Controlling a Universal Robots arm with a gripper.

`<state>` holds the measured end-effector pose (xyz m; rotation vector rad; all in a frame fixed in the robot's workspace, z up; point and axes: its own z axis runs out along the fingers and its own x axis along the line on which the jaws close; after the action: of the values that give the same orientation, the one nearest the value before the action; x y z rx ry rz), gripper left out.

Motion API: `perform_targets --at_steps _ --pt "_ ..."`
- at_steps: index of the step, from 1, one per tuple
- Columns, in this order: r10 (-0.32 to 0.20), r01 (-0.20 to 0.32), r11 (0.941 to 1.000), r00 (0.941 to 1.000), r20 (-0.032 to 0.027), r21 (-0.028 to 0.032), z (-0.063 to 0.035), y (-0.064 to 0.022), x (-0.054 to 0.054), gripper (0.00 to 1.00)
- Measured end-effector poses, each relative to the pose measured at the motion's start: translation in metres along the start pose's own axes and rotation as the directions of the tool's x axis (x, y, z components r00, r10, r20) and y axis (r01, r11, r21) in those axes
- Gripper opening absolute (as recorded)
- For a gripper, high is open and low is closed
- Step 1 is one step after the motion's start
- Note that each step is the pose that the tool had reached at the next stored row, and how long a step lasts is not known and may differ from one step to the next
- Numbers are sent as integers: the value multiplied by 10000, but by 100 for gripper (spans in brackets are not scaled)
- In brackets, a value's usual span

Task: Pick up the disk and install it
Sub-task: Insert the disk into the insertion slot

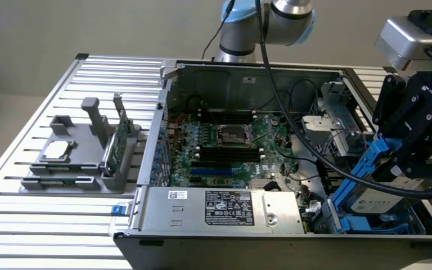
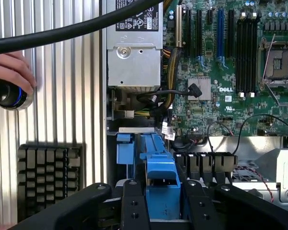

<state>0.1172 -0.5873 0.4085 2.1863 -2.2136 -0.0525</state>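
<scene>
Much of the disk's blue carrier is high above the drive bay, so it's too early to let go of the disk (image 1: pixel 377 198). I should lower my gripper about 6 cm first, so that the carrier is in the bay, and then open it.
The disk (image 1: pixel 377 198), silver-grey with a white label in a blue plastic carrier, hangs tilted over the drive bay in the near corner of the open computer case (image 1: pixel 224 225), at the exterior view's right. My gripper (image 1: pixel 411 160) is shut on its upper end. In the wrist view the blue carrier (image 2: pixel 162 179) sits clamped between the black fingers (image 2: pixel 134 208) of my gripper (image 2: pixel 163 208), above another blue bracket (image 2: pixel 126 148) in the bay. The disk's lower edge is hidden behind the case wall.
The motherboard (image 1: pixel 227 143) and power supply (image 1: pixel 227 207) fill the case. A grey fixture (image 1: pixel 77 160) at the exterior view's left holds a silver chip and a green card. A thick black cable (image 2: pixel 72 28), a hand (image 2: pixel 12 67) on a black cylinder, and a black keypad (image 2: pixel 48 177) lie outside the case.
</scene>
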Motion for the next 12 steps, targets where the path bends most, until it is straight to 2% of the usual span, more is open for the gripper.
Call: perform_targets --at_steps 12 --pt "1 -1 10000 10000 1 1 26 5 0 33"
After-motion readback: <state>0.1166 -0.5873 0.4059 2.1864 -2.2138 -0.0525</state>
